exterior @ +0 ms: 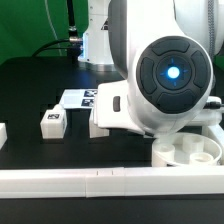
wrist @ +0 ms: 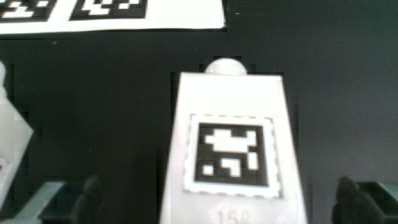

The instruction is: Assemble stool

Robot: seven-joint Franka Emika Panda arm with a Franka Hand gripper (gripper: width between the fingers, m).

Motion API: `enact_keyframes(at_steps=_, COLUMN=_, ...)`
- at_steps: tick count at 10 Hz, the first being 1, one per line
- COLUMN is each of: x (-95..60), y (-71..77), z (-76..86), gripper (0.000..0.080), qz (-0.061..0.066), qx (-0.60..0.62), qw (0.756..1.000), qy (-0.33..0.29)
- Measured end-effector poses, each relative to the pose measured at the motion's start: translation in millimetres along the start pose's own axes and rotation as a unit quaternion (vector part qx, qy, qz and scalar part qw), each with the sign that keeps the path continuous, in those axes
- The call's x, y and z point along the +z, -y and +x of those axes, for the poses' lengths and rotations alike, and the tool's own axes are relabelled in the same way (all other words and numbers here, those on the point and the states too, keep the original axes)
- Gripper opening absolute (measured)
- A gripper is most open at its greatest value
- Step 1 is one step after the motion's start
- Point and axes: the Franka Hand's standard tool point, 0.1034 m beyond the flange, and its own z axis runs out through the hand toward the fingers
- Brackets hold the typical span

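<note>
The stool leg is between my fingers, so my gripper needs to close. Closing now would hold it.
In the wrist view a white blocky stool leg lies on the black table, its square tag facing up and a small peg at its far end. My gripper is open and straddles the leg's near end. One dark finger stands on each side with a gap to the leg. In the exterior view the arm's bulky wrist hides the jaws. The round seat with sockets lies at the exterior view's right front. Another tagged leg lies at the left.
The marker board lies behind the legs and also shows in the wrist view. A long white rail runs along the front. Another white part lies beside the straddled leg. A white piece sits at the exterior view's left edge.
</note>
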Motion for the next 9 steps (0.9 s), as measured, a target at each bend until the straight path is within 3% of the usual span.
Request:
enact_keyframes(at_steps=2, x=2.3, y=1.1, z=3.1, gripper=0.0649, qz=0.0, qx=0.0, qw=1.0, qy=-0.005)
enact_keyframes(at_steps=3, x=2.2, y=1.1, z=3.1, gripper=0.0502, qz=0.0, qx=0.0, qw=1.0, qy=-0.005)
enact_keyframes(at_steps=4, x=2.2, y=1.1, z=3.1, gripper=0.0502, qz=0.0, qx=0.0, qw=1.0, qy=-0.005)
enact_keyframes(at_steps=5, x=2.1, y=1.1, z=3.1, gripper=0.0348, qz=0.0, qx=-0.001, qw=1.0, qy=-0.005)
enact_keyframes(at_steps=9, x=-8.5, y=5.2, z=-5.0, gripper=0.0335, qz=-0.002, qx=-0.005, qw=1.0, qy=0.001)
